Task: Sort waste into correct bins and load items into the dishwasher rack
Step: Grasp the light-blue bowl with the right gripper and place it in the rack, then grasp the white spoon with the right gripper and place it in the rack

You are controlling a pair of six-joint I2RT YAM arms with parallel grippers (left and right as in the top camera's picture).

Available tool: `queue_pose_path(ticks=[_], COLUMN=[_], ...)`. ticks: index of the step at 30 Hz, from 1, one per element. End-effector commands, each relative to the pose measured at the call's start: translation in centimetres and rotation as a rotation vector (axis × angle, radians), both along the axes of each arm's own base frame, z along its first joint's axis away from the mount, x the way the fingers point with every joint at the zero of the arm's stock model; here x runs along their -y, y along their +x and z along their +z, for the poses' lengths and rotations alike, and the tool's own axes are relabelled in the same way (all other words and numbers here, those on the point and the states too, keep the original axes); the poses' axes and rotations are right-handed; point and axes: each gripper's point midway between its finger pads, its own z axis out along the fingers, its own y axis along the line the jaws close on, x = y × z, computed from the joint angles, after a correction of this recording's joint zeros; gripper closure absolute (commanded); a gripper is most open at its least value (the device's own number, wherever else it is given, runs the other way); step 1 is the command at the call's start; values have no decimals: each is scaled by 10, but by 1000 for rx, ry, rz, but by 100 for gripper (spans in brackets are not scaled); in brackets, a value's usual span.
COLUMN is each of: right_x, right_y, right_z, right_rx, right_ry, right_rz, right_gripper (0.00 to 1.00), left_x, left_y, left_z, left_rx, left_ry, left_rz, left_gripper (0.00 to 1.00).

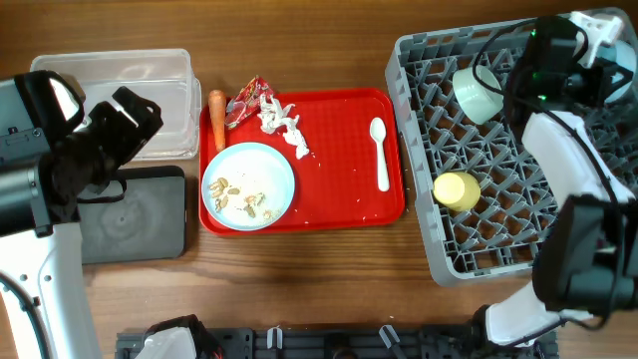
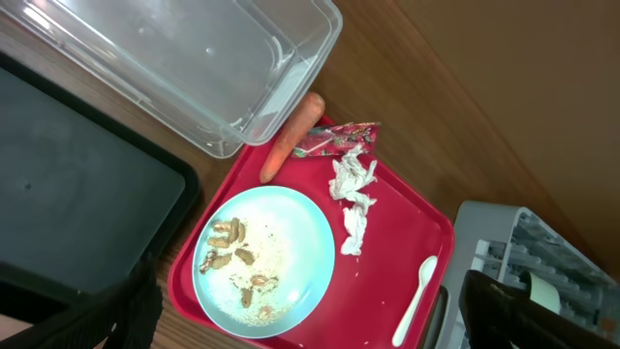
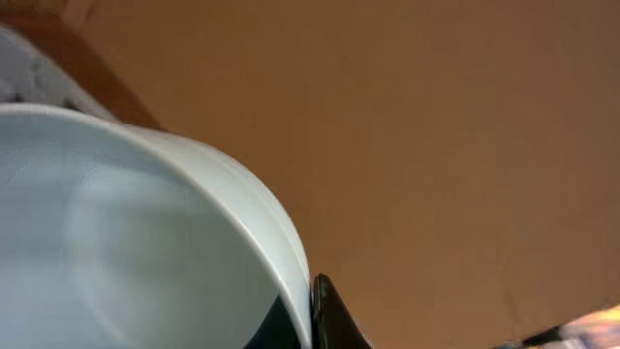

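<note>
The pale blue bowl hangs above the dishwasher rack's wires beside the green bowl, so it should move about 6 cm down and about 2 cm outward next before my right gripper releases it.
On the red serving tray point(image 1: 344, 140) lie a pale blue plate point(image 1: 274, 165) with beige crumbs point(image 1: 239, 199), a crumpled red wrapper point(image 1: 249, 100), white tissue point(image 1: 284, 125) and a white spoon point(image 1: 380, 153). A carrot stub point(image 1: 216, 118) rests at the tray's left rim. My left gripper point(image 1: 125, 115) is open and empty, above the clear tub point(image 1: 110, 65) and black tray point(image 1: 150, 229). The left wrist view shows the plate point(image 2: 291, 218), carrot point(image 2: 291, 141) and spoon point(image 2: 415, 299) between its fingers point(image 2: 310, 325). My right gripper point(image 1: 503, 85) is shut on the rim of a pale blue bowl point(image 1: 477, 93) point(image 3: 126, 233), over the grey rack point(image 1: 429, 234). A yellow cup point(image 1: 457, 191) lies in the rack. A pale green bowl is in the rack too.
The red tray sits between the two bins and the rack on a wooden table point(image 1: 319, 45). The clear tub point(image 2: 242, 126) holds nothing and the black tray point(image 2: 58, 174) lies in front of it. My right arm and its cables cross the rack's right side.
</note>
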Motion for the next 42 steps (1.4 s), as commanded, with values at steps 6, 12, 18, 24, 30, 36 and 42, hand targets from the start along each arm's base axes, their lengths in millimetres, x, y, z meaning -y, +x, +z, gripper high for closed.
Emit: queue_pose_path(ticks=[6,12,18,24,30,36,42], right_x=[0,-10,-57,-99,-139,-192,-292], right_y=[11,24,51,65,73,69,44], right_z=[-44,-75,-81,-74,-28,33,5], right_rx=[-285,-354,-325,-292,-167,-11,13], right_ry=[-34,-21,-15,-24,-10,44,485], right_rz=[-4,49,195,294,436,658,1030], right_gripper=[95,94,33,10,8,3,2], left_x=[-4,-4,-4,-4,-4,-4,-4], left_y=[0,0,0,0,0,0,0], left_z=[1,1,1,1,1,1,1], left_rx=[3,3,3,3,3,3,3], left_ry=[6,6,6,6,6,6,6], left_rz=[21,21,22,21,21,21,21], left_gripper=[0,0,0,0,0,1,0])
